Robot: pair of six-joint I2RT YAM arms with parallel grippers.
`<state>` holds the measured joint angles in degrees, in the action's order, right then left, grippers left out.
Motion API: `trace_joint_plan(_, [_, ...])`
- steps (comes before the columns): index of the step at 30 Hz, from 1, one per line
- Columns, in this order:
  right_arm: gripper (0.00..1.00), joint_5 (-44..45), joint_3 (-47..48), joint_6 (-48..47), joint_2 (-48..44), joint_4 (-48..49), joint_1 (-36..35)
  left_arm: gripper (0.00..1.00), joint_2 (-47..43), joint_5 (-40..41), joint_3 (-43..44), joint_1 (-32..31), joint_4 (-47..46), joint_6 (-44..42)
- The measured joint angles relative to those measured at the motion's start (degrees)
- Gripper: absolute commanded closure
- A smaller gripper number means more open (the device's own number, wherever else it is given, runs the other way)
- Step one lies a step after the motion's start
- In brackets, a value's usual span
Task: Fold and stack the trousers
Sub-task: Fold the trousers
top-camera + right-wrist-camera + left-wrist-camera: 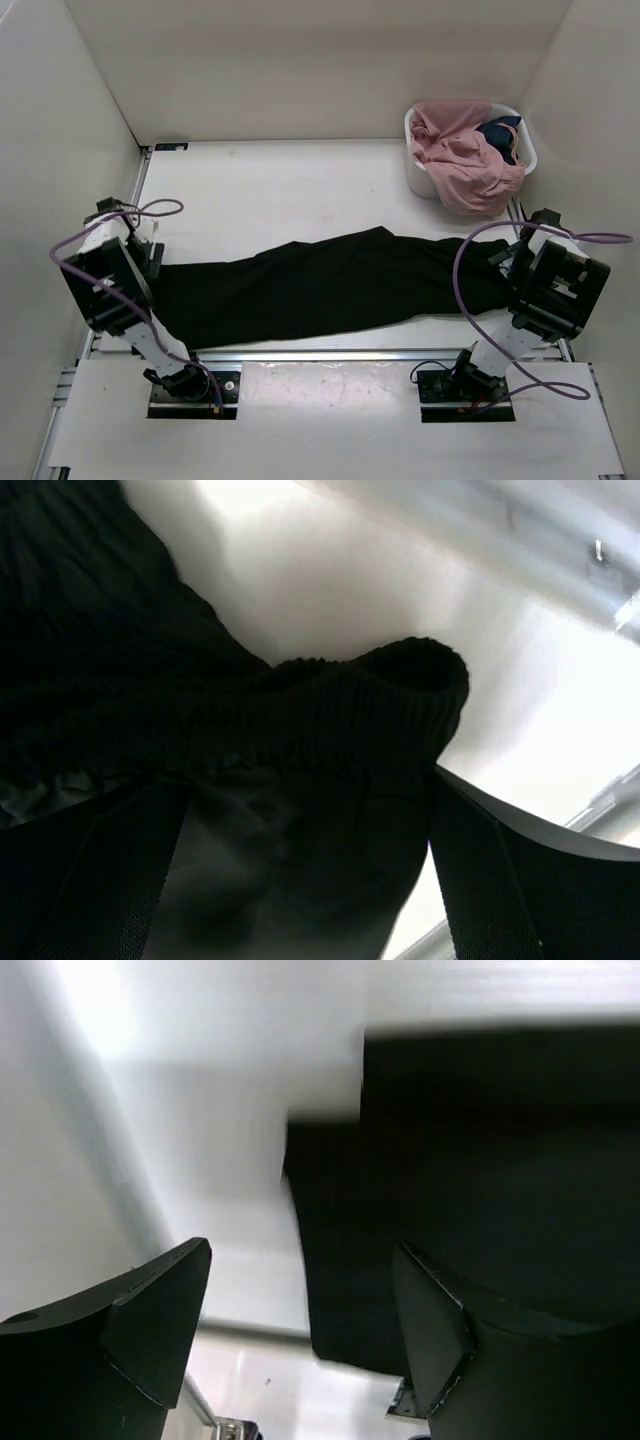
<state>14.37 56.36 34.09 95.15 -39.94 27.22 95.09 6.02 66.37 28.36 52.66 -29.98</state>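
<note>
My right gripper grabs the ribbed waistband end [502, 268] of the black trousers [320, 285] next, to fold that end over toward the trousers' hem.
The black trousers [320, 285] lie stretched flat across the table from left to right, between the two arms. My left gripper [150, 260] hovers at their left end. In the left wrist view that gripper [302, 1260] is open, and the hem end of the trousers [480, 1160] lies below and to the right, partly under the right finger [440, 1330]. My right gripper [505, 262] is over the right end. In the right wrist view it [305, 810] stands wide open, with the ribbed waistband [330, 705] lying loose between and beyond its fingers.
A white basket [420, 165] stands at the back right, holding a pink garment [465, 160] and a dark blue cloth [500, 132]. White walls enclose the table on the left, back and right. A metal rail [330, 353] runs along the near edge.
</note>
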Motion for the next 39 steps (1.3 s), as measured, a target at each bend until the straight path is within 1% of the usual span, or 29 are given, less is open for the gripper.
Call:
trace_joint_plan(1, [0.02, 0.04, 0.24, 0.07, 0.31, 1.01, 0.02, 0.22, 3.13, -0.22, -0.04, -0.22, -0.72, 0.0])
trace_joint_plan(2, [0.02, -0.07, 0.35, 0.15, 0.55, 1.51, 0.02, 0.32, 5.9, -0.33, -0.26, -0.39, -1.31, 0.07])
trace_joint_plan(3, [0.05, -0.13, 0.39, 0.24, 0.59, 1.81, 0.02, 0.51, 8.2, -0.44, -0.87, -0.57, -2.03, -0.09])
trace_joint_plan(4, [0.07, -0.17, 0.39, 0.24, 0.68, 2.23, 0.02, 0.59, 9.64, -0.44, -1.2, -0.79, -1.55, 0.11])
trace_joint_plan(6, [0.16, -0.66, 0.39, 0.35, 0.9, 3.1, -0.22, 0.78, 9.11, -0.76, -2.34, -1.33, -1.27, 0.04])
trace_joint_plan(7, [0.28, -1.05, 0.39, 0.46, 1.09, 3.67, -0.44, 0.85, 8.92, -0.92, -2.75, -1.68, -1.25, -0.09])
trace_joint_plan(9, [0.43, -1.99, 0.37, 0.76, 1.38, 5.14, -0.9, 0.85, 8.72, -0.9, -3.04, -2.1, -1.31, -0.07])
trace_joint_plan(10, [0.62, -2.29, 0.35, 1.01, 1.55, 6.03, -1.42, 0.85, 8.76, -0.85, -2.91, -2.1, -1.27, 0.0])
trace_joint_plan(12, [0.81, -2.47, 0.28, 1.22, 1.64, 7.61, -2.49, 0.85, 9.25, -0.59, -2.38, -2.08, -1.14, 0.44])
trace_joint_plan(13, [0.99, -2.4, 0.24, 1.57, 1.66, 8.33, -3.1, 0.85, 9.84, -0.46, -1.53, -2.08, -0.79, 0.79])
trace_joint_plan(14, [1.0, -2.23, 0.2, 1.68, 1.66, 9.03, -3.78, 0.85, 10.64, -0.42, -0.39, -2.05, -0.63, 1.18])
trace_joint_plan(19, [1.0, 2.08, -0.02, 3.48, 0.96, 8.98, -6.34, 0.85, 13.81, -0.5, 4.55, -2.82, -1.81, 2.89])
trace_joint_plan(22, [1.0, 9.53, -0.28, 4.55, -1.2, 6.47, -10.43, 0.85, 14.03, -0.2, 4.85, -3.91, -2.21, 3.06])
trace_joint_plan(24, [1.0, 15.93, 0.13, 4.22, -4.48, 4.11, -15.45, 0.85, 14.03, 0.22, 4.85, -4.55, -2.34, 3.06])
trace_joint_plan(27, [1.0, 26.58, 4.37, 2.71, -8.98, 0.26, -26.75, 0.85, 14.03, 0.35, 4.81, -4.7, -2.56, 3.06])
trace_joint_plan(30, [1.0, 35.43, 10.95, 2.99, -10.43, -2.54, -42.29, 0.85, 14.03, 0.37, 4.81, -4.7, -2.6, 3.08])
trace_joint_plan(32, [1.0, 39.04, 14.58, 4.46, -9.66, -4.72, -53.4, 0.85, 14.03, 0.37, 4.81, -4.76, -2.6, 3.3])
trace_joint_plan(35, [1.0, 43.47, 22.38, 8.66, -3.93, -10.12, -69.85, 0.85, 14.03, 0.42, 4.87, -4.94, -2.56, 3.45])
trace_joint_plan(39, [1.0, 46.03, 36.28, 12.7, 10.84, -14.84, -85.15, 0.85, 14.34, 0.39, 5.84, -5.03, -2.69, 3.52])
